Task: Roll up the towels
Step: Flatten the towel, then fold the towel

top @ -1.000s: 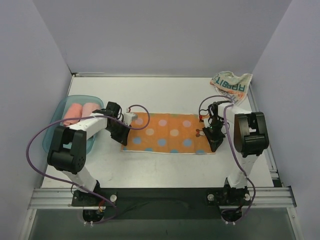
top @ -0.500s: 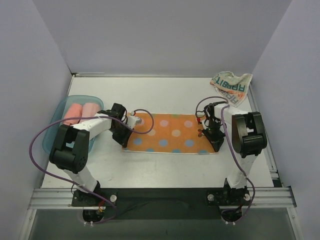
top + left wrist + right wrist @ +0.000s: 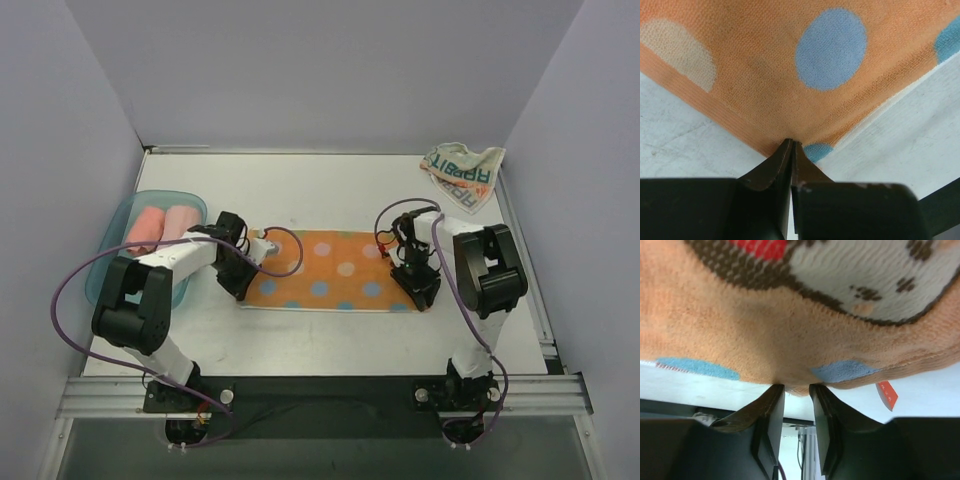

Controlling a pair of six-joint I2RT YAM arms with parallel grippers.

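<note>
My right gripper should grab the orange towel (image 3: 330,270) by its far right corner next, with my left gripper taking the far left corner, to fold the far edge toward me.
An orange towel (image 3: 330,270) with blue and pale dots lies spread flat across the middle of the table. My left gripper (image 3: 241,286) is shut on its near left corner; the left wrist view has the jaws (image 3: 791,143) pressed together on the orange hem. My right gripper (image 3: 421,296) is at the towel's near right corner. Its jaws (image 3: 796,388) stand apart there, with the towel's orange edge (image 3: 790,340) resting on the fingertips. A whitish towel with RABBIT lettering (image 3: 462,172) lies crumpled at the far right corner.
A shallow teal tray (image 3: 112,262) at the left edge holds two pink rolls (image 3: 160,226). A small red tag (image 3: 887,394) hangs from the orange towel's corner. Grey walls close in the table on three sides.
My right gripper's jaws have parted from the towel's corner. Both grippers and the orange towel have shifted a little to the left.
</note>
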